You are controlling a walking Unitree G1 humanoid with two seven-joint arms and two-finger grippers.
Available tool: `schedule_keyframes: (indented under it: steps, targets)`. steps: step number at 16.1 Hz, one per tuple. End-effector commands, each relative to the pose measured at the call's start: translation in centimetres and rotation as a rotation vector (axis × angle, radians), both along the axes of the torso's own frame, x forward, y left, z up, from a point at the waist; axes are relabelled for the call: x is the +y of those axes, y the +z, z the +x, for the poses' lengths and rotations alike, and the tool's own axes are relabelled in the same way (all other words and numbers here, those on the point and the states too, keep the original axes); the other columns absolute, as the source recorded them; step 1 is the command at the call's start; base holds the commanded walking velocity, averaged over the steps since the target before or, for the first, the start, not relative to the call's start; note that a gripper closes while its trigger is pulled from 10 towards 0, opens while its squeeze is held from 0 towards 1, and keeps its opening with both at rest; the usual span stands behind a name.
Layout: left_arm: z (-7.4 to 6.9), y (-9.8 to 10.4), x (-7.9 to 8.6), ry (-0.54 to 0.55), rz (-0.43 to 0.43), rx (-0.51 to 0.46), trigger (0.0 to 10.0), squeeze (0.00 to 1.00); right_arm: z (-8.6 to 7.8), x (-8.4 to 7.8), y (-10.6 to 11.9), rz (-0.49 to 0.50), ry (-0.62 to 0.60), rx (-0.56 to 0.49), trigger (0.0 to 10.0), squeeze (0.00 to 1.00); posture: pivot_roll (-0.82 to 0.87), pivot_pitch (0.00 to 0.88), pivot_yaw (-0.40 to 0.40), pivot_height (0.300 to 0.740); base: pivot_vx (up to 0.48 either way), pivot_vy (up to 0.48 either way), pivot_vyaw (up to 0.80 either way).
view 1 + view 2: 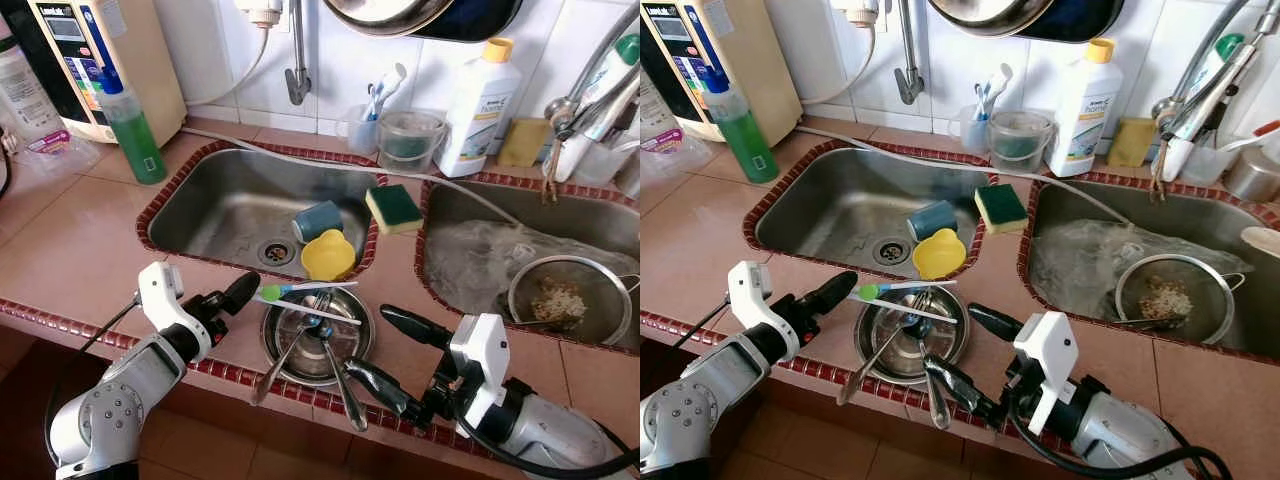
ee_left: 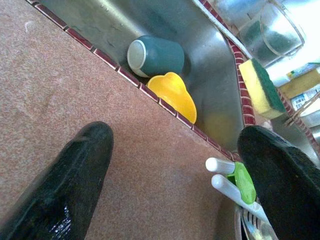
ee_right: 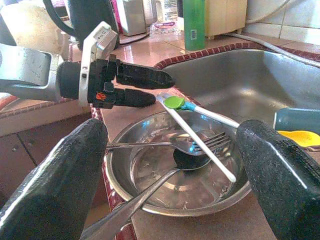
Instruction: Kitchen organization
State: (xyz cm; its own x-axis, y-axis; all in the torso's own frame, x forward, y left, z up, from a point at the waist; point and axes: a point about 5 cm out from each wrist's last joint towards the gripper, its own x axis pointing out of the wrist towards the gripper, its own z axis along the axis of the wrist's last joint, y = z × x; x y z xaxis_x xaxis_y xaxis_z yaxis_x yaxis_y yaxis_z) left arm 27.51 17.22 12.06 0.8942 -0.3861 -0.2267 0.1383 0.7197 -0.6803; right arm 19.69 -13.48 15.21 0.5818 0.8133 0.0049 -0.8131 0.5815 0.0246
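The left gripper grabs the white chopsticks by their green clip end [image 1: 272, 292] jutting over the bowl's rim next, since a spoon and a fork [image 1: 318, 328] crowd the bowl.
A steel bowl [image 1: 288, 357] stands on the tiled counter's front edge, holding a spoon [image 1: 340, 385], a fork [image 3: 212, 142] and white chopsticks [image 1: 305, 303] joined by a green clip [image 3: 174, 102]. My left gripper [image 1: 235, 295] is open just left of the bowl, and the clip end of the chopsticks lies by one of its fingers [image 2: 280, 180]. My right gripper [image 1: 368, 343] is open at the bowl's right rim, with nothing between its fingers. A teal cup [image 1: 317, 219] and a yellow cup [image 1: 327, 256] lie in the left sink [image 1: 215, 205].
A yellow-green sponge [image 1: 393, 208] rests on the divider between the sinks. The right sink [image 1: 470, 255] holds a metal strainer [image 1: 570, 298] with scraps. A green soap bottle [image 1: 132, 128], a white bottle [image 1: 478, 108] and a clear cup [image 1: 408, 141] stand along the back.
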Motion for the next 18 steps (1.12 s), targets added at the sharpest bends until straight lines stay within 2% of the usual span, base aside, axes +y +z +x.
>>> schedule_keyframes:
  steps: [1, 7, 15, 16, 17, 18]
  targets:
    - [-0.2, -0.2, -0.3, -0.015, -0.009, 0.025, 10.0, 0.0, -0.4, 0.2, 0.5, 0.003, 0.016, -0.008, 10.0, 0.0, -0.14, 0.106, 0.046, 0.74, 0.0, 0.0, 0.0]
    - [-0.5, 0.6, -2.0, -0.123, -0.039, -0.002, 10.0, 0.0, -0.5, 0.1, 0.4, -0.008, 0.013, -0.004, 10.0, 0.0, -0.15, 0.106, 0.056, 0.74, 0.0, 0.0, 0.0]
    - [-1.3, 0.6, -2.6, -0.188, -0.084, 0.007, 10.0, 0.0, -0.4, 0.2, 0.1, -0.027, 0.016, -0.006, 10.0, 0.0, -0.14, 0.098, 0.061, 0.74, 0.0, 0.0, 0.0]
    - [-1.4, 0.7, -2.9, -0.2, -0.091, -0.001, 8.0, 0.0, -0.4, 0.3, 0.1, -0.027, 0.015, -0.007, 10.0, 0.0, -0.15, 0.095, 0.063, 0.74, 0.0, 0.0, 0.0]
    - [-1.3, 0.8, -2.9, -0.202, -0.094, -0.001, 8.0, 0.0, -0.3, 0.3, 0.1, -0.027, 0.015, -0.008, 10.0, 0.0, -0.15, 0.094, 0.062, 0.74, 0.0, 0.0, 0.0]
    - [-1.3, 0.7, -3.0, -0.193, -0.099, 0.001, 2.4, 0.0, -0.4, 0.3, 0.1, -0.027, 0.014, -0.009, 10.0, 0.0, -0.15, 0.095, 0.065, 0.74, 0.0, 0.0, 0.0]
